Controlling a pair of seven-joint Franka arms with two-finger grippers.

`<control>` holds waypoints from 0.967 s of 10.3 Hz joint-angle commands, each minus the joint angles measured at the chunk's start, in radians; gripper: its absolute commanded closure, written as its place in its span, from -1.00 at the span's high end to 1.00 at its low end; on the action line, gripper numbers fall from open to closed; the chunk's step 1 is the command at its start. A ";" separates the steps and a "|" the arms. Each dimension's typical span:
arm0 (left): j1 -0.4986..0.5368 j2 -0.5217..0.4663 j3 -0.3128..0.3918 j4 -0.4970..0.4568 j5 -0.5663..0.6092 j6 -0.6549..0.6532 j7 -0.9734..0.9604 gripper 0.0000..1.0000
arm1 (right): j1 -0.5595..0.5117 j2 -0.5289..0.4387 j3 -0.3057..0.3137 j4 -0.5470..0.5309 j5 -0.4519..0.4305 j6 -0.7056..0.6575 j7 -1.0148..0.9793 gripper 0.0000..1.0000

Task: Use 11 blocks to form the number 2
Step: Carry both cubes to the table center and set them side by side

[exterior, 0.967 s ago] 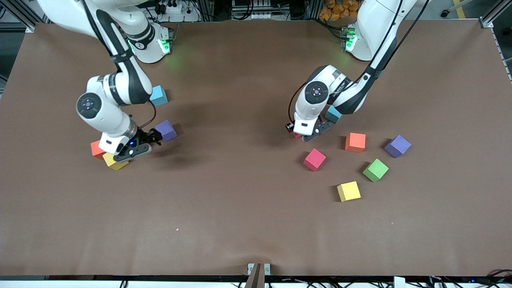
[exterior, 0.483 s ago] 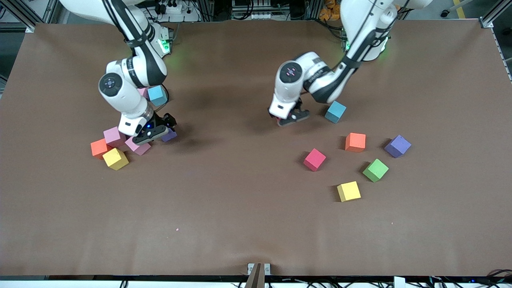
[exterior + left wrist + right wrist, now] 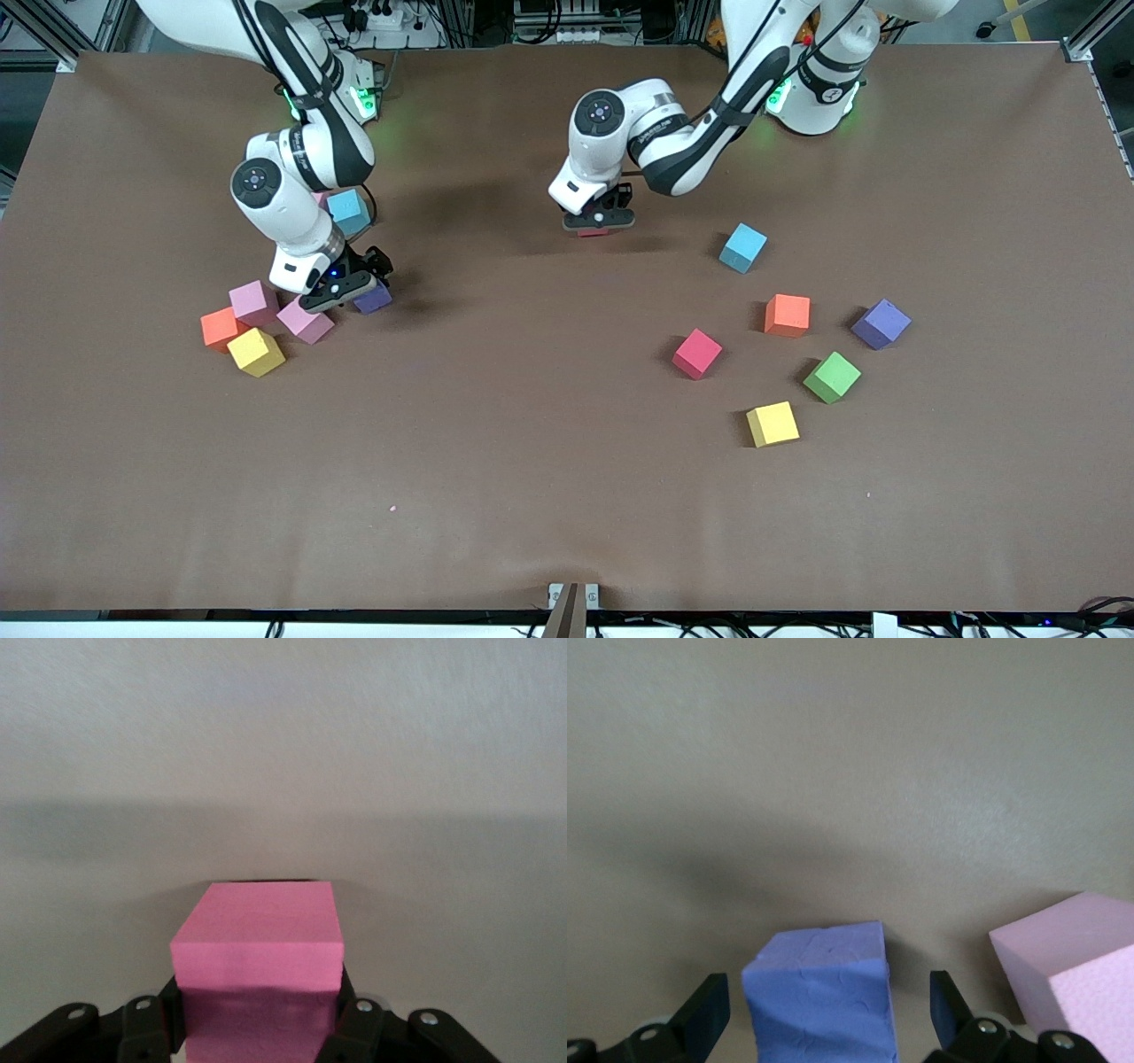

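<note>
The number needs to be built beside the red block (image 3: 592, 233). My right gripper should grab the opposite sides of the purple block (image 3: 373, 299) next.
My left gripper (image 3: 595, 223) (image 3: 257, 1014) is shut on a pink block (image 3: 592, 233) (image 3: 257, 939), low over bare table midway between the two arms. My right gripper (image 3: 347, 288) (image 3: 824, 1014) is open, its fingers (image 3: 709, 1014) standing either side of a purple block (image 3: 373, 299) (image 3: 819, 992) without touching it. Beside that block lie two pink blocks (image 3: 254, 301) (image 3: 306, 322) (image 3: 1072, 966), an orange one (image 3: 216, 329) and a yellow one (image 3: 256, 352). Toward the left arm's end lie pink (image 3: 697, 354), orange (image 3: 788, 315), purple (image 3: 881, 323), green (image 3: 832, 377) and yellow (image 3: 772, 424) blocks. No number 2 is in view.
One light-blue cube (image 3: 347, 211) sits by the right arm's forearm. Another light-blue cube (image 3: 742, 247) lies between the left gripper and the orange block. The brown table (image 3: 532, 461) stretches wide toward the front camera.
The left gripper carried the pink block away from the light-blue cube toward the middle of the table. The right gripper moved off the yellow and orange blocks and came down around the purple block.
</note>
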 commanded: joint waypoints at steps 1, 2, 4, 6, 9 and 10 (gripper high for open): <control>-0.019 0.039 -0.004 0.028 0.023 0.012 0.046 -0.59 | 0.020 0.025 -0.004 -0.017 0.019 0.033 -0.014 1.00; -0.053 0.062 -0.004 0.050 0.020 0.012 0.036 -0.59 | 0.020 0.027 -0.004 -0.017 0.019 0.032 -0.014 1.00; -0.085 0.105 -0.004 0.113 0.011 0.011 0.005 -0.59 | 0.020 0.036 -0.004 -0.017 0.019 0.033 -0.014 0.68; -0.099 0.116 -0.002 0.122 0.011 0.009 -0.011 -0.59 | 0.020 0.050 -0.004 -0.016 0.019 0.035 -0.014 0.45; -0.107 0.128 -0.002 0.122 0.009 0.009 -0.030 0.26 | 0.020 0.028 -0.004 -0.008 0.018 0.027 -0.016 -0.06; -0.104 0.128 -0.002 0.122 0.009 0.006 -0.073 0.99 | 0.023 0.024 -0.004 -0.001 0.018 0.027 -0.020 -0.12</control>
